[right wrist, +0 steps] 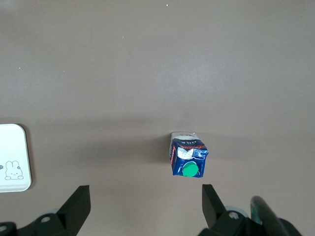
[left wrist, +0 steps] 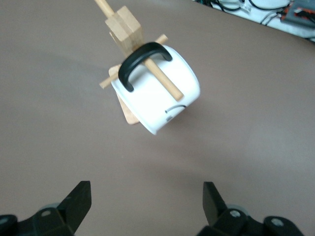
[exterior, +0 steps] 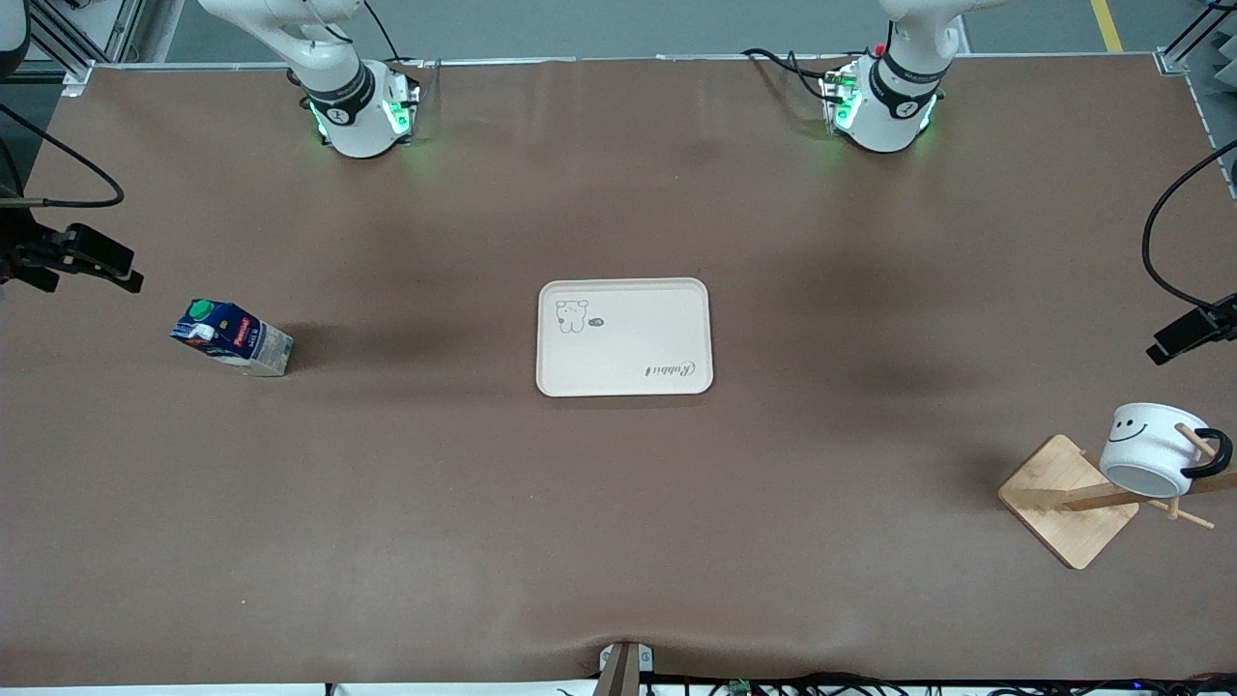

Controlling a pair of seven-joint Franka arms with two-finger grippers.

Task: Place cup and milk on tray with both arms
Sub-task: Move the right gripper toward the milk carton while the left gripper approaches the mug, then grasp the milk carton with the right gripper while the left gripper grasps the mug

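My left gripper grabs the white smiley cup by its rim next, leaving its black handle free as it goes to the tray.
The cream tray lies flat at the table's middle; its corner shows in the right wrist view. The dark blue milk stands toward the right arm's end, green cap up. My right gripper hangs open and empty in the air beside the milk; it shows at the front view's edge. The white smiley cup hangs tilted by its black handle on a wooden peg toward the left arm's end. My left gripper is open and empty in the air near the cup; it shows at the front view's edge.
The cup's wooden stand has a square base and an upright post with pegs. A small mount and cables sit at the table edge nearest the front camera. Brown mat covers the table.
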